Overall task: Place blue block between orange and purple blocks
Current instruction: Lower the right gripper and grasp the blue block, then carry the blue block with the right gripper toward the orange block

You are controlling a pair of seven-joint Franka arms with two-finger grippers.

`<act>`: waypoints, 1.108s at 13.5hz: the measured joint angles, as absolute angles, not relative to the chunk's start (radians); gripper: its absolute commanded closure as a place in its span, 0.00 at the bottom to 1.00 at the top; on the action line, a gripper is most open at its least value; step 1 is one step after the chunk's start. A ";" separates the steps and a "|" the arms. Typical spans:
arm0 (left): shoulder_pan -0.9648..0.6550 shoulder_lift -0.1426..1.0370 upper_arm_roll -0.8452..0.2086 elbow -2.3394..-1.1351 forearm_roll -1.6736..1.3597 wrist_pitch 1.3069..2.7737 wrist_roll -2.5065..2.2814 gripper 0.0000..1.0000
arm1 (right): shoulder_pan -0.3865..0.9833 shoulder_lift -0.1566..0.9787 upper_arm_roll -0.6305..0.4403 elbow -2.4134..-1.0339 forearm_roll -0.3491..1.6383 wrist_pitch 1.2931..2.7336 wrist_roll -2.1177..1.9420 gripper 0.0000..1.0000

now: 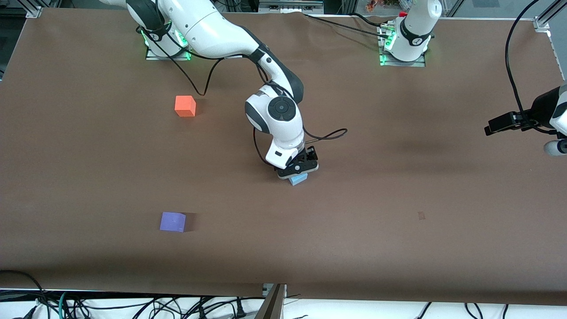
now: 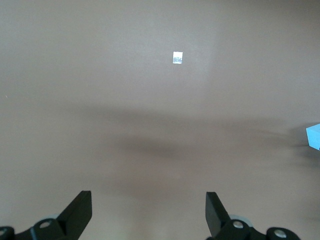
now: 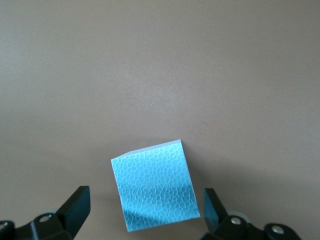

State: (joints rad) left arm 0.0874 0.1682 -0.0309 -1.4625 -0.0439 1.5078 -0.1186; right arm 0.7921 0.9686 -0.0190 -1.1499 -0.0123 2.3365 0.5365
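My right gripper picks up the blue block (image 1: 299, 179) by its two opposite sides next, to set it between the orange and purple blocks.
The blue block (image 1: 299, 179) rests on the brown table near its middle. My right gripper (image 1: 297, 172) is low over it and open. In the right wrist view the blue block (image 3: 156, 186) sits between the two fingers of the right gripper (image 3: 146, 200), with a gap on each side. The orange block (image 1: 185, 106) lies toward the right arm's end, farther from the front camera. The purple block (image 1: 172, 221) lies nearer to the camera on the same side. My left gripper (image 1: 557, 147) waits open over the left arm's end and shows empty in the left wrist view (image 2: 148, 210).
A small tape mark (image 1: 421, 215) is on the table toward the left arm's end; it also shows in the left wrist view (image 2: 177, 57). A corner of the blue block (image 2: 314, 136) shows there too. Cables hang along the front edge (image 1: 177, 305).
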 measured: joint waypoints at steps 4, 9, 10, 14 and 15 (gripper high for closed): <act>0.087 0.168 -0.031 -1.462 -0.044 1.508 -0.119 0.00 | 0.801 1.005 -0.019 -1.150 -0.014 2.370 0.536 0.27; 0.087 0.171 -0.033 -1.458 -0.044 1.508 -0.119 0.00 | 0.783 1.003 -0.024 -1.136 -0.014 2.345 0.522 0.94; 0.087 0.172 -0.033 -1.454 -0.044 1.508 -0.119 0.00 | 0.769 0.998 -0.026 -1.126 -0.014 2.314 0.501 0.94; 0.087 0.180 -0.034 -1.444 -0.044 1.508 -0.119 0.00 | 0.629 0.876 -0.035 -1.122 0.010 2.079 0.256 0.94; 0.087 0.180 -0.034 -1.444 -0.044 1.508 -0.119 0.00 | 0.583 0.819 -0.043 -1.175 0.017 2.047 0.189 0.94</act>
